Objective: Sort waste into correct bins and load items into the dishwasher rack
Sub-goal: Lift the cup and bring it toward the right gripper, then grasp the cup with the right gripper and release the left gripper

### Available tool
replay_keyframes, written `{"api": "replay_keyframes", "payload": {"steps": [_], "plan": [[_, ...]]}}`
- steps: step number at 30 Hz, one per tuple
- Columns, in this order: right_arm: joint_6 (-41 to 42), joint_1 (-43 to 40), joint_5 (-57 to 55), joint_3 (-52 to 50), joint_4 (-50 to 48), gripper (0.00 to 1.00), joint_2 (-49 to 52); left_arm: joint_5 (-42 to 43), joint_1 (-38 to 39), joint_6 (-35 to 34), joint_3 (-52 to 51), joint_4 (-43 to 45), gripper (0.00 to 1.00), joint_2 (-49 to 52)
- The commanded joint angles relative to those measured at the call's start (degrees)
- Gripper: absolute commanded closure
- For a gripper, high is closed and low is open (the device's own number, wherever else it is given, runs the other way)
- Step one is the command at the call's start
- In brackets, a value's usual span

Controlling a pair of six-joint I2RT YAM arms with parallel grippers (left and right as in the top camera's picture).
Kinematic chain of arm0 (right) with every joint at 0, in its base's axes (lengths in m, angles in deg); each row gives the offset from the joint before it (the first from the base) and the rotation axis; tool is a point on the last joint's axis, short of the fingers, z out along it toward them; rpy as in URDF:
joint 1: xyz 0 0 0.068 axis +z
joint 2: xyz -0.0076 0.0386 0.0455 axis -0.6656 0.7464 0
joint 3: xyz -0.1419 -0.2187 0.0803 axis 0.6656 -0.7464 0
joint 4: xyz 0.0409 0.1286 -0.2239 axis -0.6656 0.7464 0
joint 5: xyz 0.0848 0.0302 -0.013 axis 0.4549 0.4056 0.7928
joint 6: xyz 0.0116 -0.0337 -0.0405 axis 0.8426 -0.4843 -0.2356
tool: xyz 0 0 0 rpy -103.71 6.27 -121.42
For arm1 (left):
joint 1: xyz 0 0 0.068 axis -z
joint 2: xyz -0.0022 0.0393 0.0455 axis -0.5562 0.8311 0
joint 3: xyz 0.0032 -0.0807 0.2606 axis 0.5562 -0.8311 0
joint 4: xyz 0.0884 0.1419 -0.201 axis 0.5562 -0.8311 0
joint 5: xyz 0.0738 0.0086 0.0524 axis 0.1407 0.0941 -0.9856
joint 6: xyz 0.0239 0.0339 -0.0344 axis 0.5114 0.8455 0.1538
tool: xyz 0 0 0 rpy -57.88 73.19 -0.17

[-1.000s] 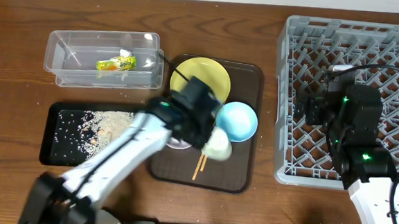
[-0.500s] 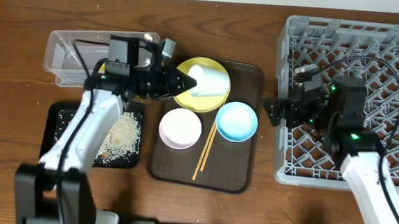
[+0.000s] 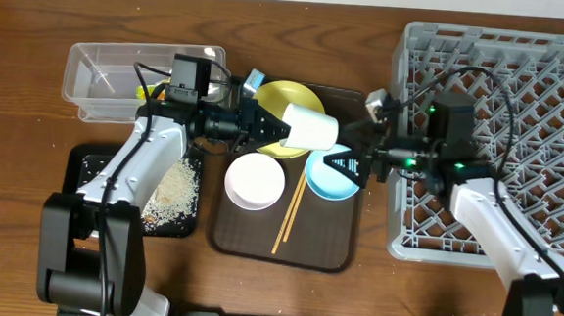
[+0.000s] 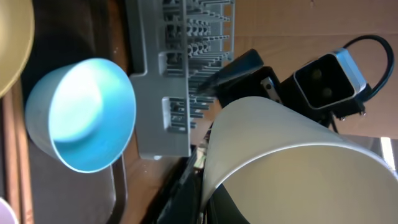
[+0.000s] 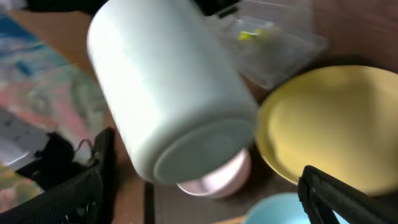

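My right gripper grabs the small white cup around its base (image 3: 329, 131) next, leaving the cup's rim free so the cup loads rim-first into the rack (image 3: 521, 94).
My left gripper (image 3: 282, 129) is shut on the rim of the small white cup (image 3: 310, 129) and holds it sideways above the yellow plate (image 3: 271, 100). The cup fills the lower right of the left wrist view (image 4: 292, 155), one finger (image 4: 205, 194) inside its rim. My right gripper (image 3: 339, 160) is open over the light blue bowl (image 3: 331, 184), facing the cup's base (image 5: 168, 93), its fingers (image 5: 205, 205) spread either side. The white bowl (image 3: 255, 180) and chopsticks (image 3: 288, 217) lie on the brown tray. The grey rack (image 3: 521, 94) stands at right.
The clear container (image 3: 111, 74) at back left holds the snack wrapper (image 3: 152, 93). The black tray (image 3: 89, 181) at front left holds rice grains (image 3: 170, 186). The dark brown serving tray (image 3: 286, 251) sits in the middle. The paper scrap is not visible.
My left gripper lifted the cup from beside the blue bowl to above the yellow plate. My right arm reached left out of the rack and now faces the cup.
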Motion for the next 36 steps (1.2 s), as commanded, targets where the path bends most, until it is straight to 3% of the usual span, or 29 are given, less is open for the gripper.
{"api": "replay_keyframes", "payload": {"steps": [1,9,29,36], "plan": [[-0.68,1.95,4.59,0.87,-3.13,0.01,0.76,3.41,0.13,-0.87,0.68,0.00,0.94,0.07],[4.70,2.75,4.61,0.87,-15.72,0.03,0.76,3.56,0.13,-0.94,0.68,0.00,0.94,0.07],[4.68,2.75,4.57,0.87,-16.44,0.12,0.76,9.03,2.54,-1.88,0.68,0.04,0.94,0.07],[4.68,2.75,4.59,0.87,-16.57,0.24,0.76,8.11,3.34,-1.88,0.68,0.07,0.94,0.07]]}}
